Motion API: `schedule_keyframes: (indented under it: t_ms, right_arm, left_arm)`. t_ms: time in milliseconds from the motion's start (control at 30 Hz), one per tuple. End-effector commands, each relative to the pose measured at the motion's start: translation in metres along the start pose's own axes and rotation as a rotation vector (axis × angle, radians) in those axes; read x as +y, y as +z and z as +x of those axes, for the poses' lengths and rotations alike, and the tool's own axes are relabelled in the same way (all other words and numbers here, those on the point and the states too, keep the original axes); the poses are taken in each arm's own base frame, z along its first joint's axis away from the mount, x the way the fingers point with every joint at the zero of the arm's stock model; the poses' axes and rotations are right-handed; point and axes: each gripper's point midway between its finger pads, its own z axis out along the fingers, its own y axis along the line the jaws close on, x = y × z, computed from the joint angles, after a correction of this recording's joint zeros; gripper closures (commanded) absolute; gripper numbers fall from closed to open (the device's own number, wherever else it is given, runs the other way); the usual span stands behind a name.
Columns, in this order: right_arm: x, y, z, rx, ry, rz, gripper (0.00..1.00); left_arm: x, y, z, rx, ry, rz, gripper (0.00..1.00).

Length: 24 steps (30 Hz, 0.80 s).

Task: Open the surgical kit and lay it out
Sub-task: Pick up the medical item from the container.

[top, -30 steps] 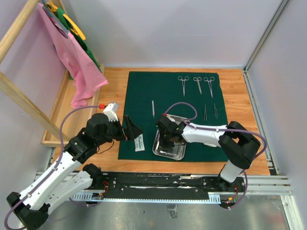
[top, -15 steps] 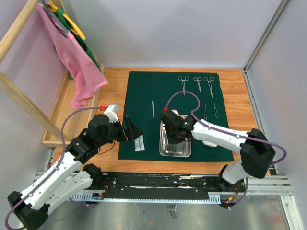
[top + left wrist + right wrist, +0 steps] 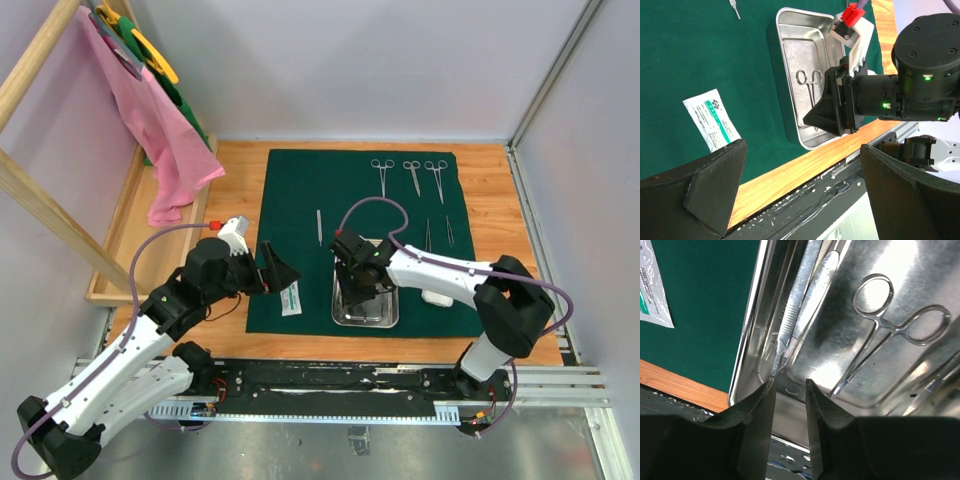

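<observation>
The robot's right gripper will reach the scalpel handle (image 3: pixel 800 315) and pick it up by its narrow tip (image 3: pixel 778 364). The long body of the scalpel handle will then stay free to lay flat on the cloth.
The dark green cloth (image 3: pixel 300 200) lies spread flat on the wooden table. The steel tray (image 3: pixel 365 324) stands at the cloth's near edge. My right gripper (image 3: pixel 357 292) is low inside the tray. In the right wrist view its jaws (image 3: pixel 789 382) are a narrow gap apart, with nothing between them. The tip of a scalpel handle meets the left fingertip. A clamp (image 3: pixel 895 330) lies beside the scalpel handle in the tray (image 3: pixel 752 340). My left gripper (image 3: pixel 275 268) is wide open and empty, just left of the white packet (image 3: pixel 291 297). The packet also shows in the left wrist view (image 3: pixel 712 120).
Three clamps (image 3: pixel 411 176) lie in a row at the cloth's far edge. Two slim tweezers (image 3: pixel 438 233) lie at the right and one slim tool (image 3: pixel 319 226) at centre left. A white wad (image 3: pixel 437 297) sits under my right arm. A wooden rack with pink cloth (image 3: pixel 165 130) stands at left.
The tray has swung from skewed to square and shifted right on the cloth. My right gripper stayed in it, and the arm's elbow drew back in. The left arm barely moved.
</observation>
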Motion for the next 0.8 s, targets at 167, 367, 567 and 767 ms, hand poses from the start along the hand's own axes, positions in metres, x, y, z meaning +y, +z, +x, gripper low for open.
schedule_keyframes:
  t_ms: [167,367,567,767]
  right_arm:
    - [0.011,0.014,0.003,0.014,0.076,-0.022,0.63]
    - [0.003,0.029,0.011,0.042,0.105,0.078,0.63]
    - [-0.007,0.043,0.025,0.063,0.142,0.177,0.67]
    - [-0.035,0.049,0.041,0.101,0.123,0.343,0.87]
  left_arm:
    - [-0.005,-0.001,-0.002,-0.005,0.016,0.024,0.01]
    - [-0.010,-0.008,-0.003,-0.003,0.029,0.040,0.01]
    - [-0.019,-0.017,-0.006,-0.002,0.052,0.073,0.01]
    - [-0.023,-0.022,-0.006,0.001,0.067,0.093,0.01]
